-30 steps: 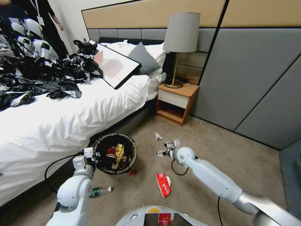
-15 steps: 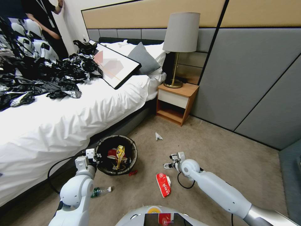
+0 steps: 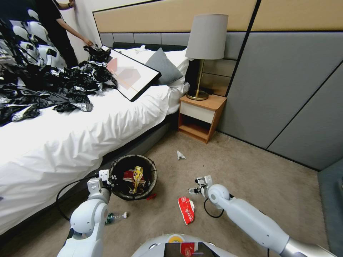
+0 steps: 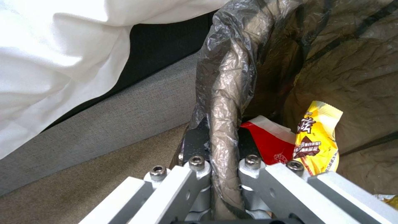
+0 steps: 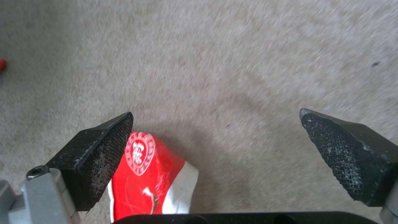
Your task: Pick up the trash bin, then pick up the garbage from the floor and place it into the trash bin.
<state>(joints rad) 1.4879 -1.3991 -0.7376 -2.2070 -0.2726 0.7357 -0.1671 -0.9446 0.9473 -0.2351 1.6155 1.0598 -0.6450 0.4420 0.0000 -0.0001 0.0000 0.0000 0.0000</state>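
Observation:
The right gripper grabs the red-and-white wrapper on the carpet by its white edge (image 3: 192, 205) next, to put it into the trash bin (image 3: 152, 170).
The trash bin (image 3: 152, 170), lined with a dark bag, stands by the bed. My left gripper (image 3: 109, 177) is shut on its bag-covered rim (image 4: 224, 102), one finger inside and one outside. A yellow wrapper (image 4: 317, 137) and a red-and-white one (image 4: 269, 143) lie in the bin. On the carpet lies a red-and-white garbage wrapper (image 3: 186, 210). My right gripper (image 3: 194, 188) hangs open just beyond and to the right of it. In the right wrist view the wrapper (image 5: 145, 174) sits beside one pad (image 5: 101, 149), with the right gripper (image 5: 216, 113) over bare carpet. A small red scrap (image 3: 151, 196) lies by the bin.
A white paper scrap (image 3: 180, 155) lies farther out on the carpet, and a plastic bottle (image 3: 115, 217) by my left arm. The bed (image 3: 71, 142) fills the left, carrying black plastic (image 3: 46, 85) and a framed picture (image 3: 130, 75). A nightstand (image 3: 200, 116) with a lamp (image 3: 206, 39) stands at the wall.
My right gripper has come down and back toward me, closer to the red-and-white wrapper on the floor. The bin and left gripper have shifted slightly.

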